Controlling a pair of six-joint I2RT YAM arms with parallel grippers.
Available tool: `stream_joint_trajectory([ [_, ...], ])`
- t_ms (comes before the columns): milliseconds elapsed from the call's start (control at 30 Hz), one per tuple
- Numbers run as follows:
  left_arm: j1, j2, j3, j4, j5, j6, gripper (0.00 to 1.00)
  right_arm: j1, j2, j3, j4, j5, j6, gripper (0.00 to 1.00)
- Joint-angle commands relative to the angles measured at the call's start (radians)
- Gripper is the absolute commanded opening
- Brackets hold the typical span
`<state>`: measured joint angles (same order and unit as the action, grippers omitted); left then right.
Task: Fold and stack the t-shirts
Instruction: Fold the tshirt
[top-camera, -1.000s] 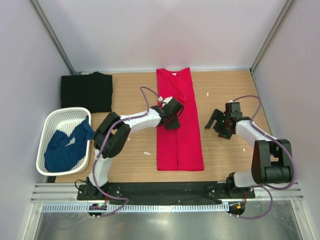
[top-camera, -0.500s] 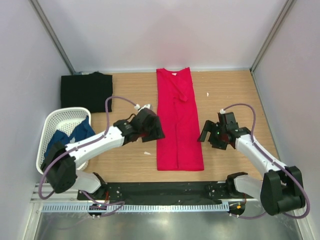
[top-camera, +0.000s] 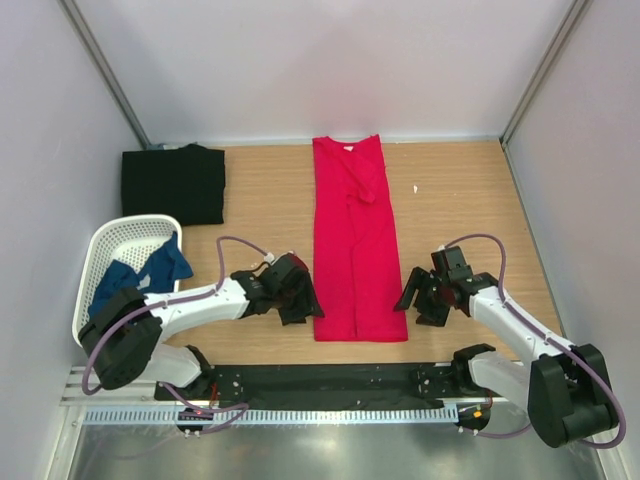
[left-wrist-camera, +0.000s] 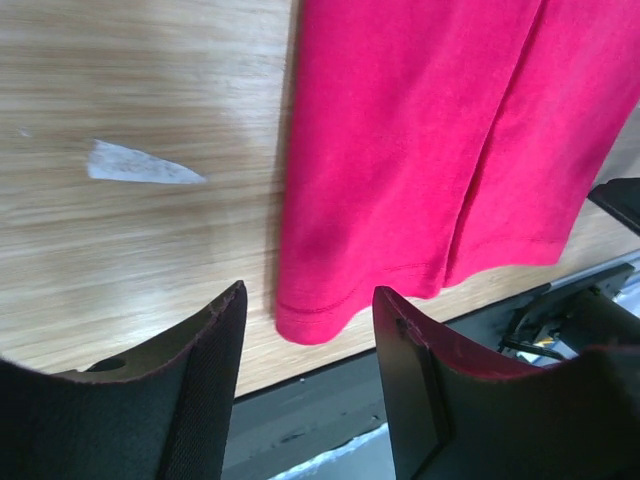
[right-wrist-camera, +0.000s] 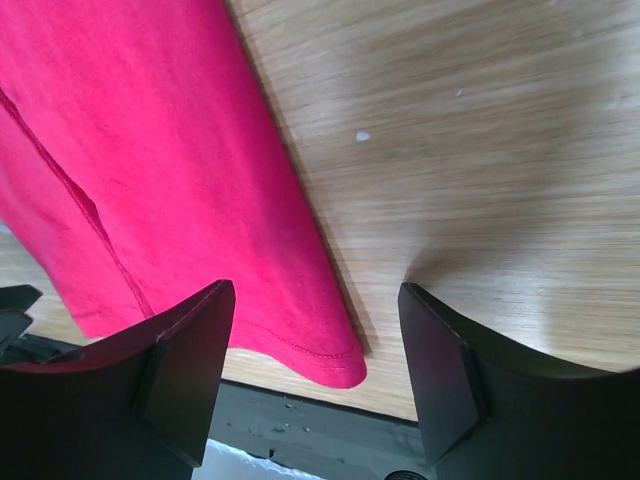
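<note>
My left gripper should next grab the bright red t-shirt (top-camera: 355, 240) by its near hem corner (top-camera: 320, 334), across from my right gripper's corner. Then it can fold the t-shirt's hem toward the neck.
The bright red t-shirt (top-camera: 355, 240) lies flat in the middle of the table as a long strip, neck at the far end. My left gripper (top-camera: 305, 305) stands open just off its near left corner. In the left wrist view that hem corner (left-wrist-camera: 315, 315) shows between the open gripper's (left-wrist-camera: 310, 292) tips, with nothing gripped. My right gripper (top-camera: 412, 302) is open beside the near right corner, which lies under its gap (right-wrist-camera: 317, 290) on the red cloth (right-wrist-camera: 150, 150). A folded black t-shirt (top-camera: 173, 184) rests at the back left. A dark blue t-shirt (top-camera: 135, 280) is crumpled in the basket.
The white mesh basket (top-camera: 105, 240) stands at the left edge. A white paper scrap (left-wrist-camera: 140, 165) lies on the wood left of the red shirt. The black base plate (top-camera: 330, 380) runs along the near table edge just beyond the hem. Grey walls close in three sides.
The left gripper let go at the shirt's middle, opened, and pulled back to the near left corner. The right gripper came back to the near right corner and narrowed slightly.
</note>
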<state>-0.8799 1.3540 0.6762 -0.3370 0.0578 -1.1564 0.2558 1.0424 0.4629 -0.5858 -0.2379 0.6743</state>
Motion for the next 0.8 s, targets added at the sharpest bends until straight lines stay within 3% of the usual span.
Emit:
stream_joint_trajectory([
  [0,-0.011,0.023,-0.001,0.072,0.03,-0.058,0.53,0.022,-0.022,-0.018,-0.023,-0.015,0.037,0.72],
  [467,-0.076,0.022,-0.086,0.07,-0.013,-0.193,0.48,0.065,-0.064,-0.046,-0.14,-0.006,0.064,0.63],
  [767,-0.085,0.063,-0.079,0.076,-0.007,-0.197,0.38,0.097,-0.068,-0.067,-0.109,-0.023,0.097,0.49],
])
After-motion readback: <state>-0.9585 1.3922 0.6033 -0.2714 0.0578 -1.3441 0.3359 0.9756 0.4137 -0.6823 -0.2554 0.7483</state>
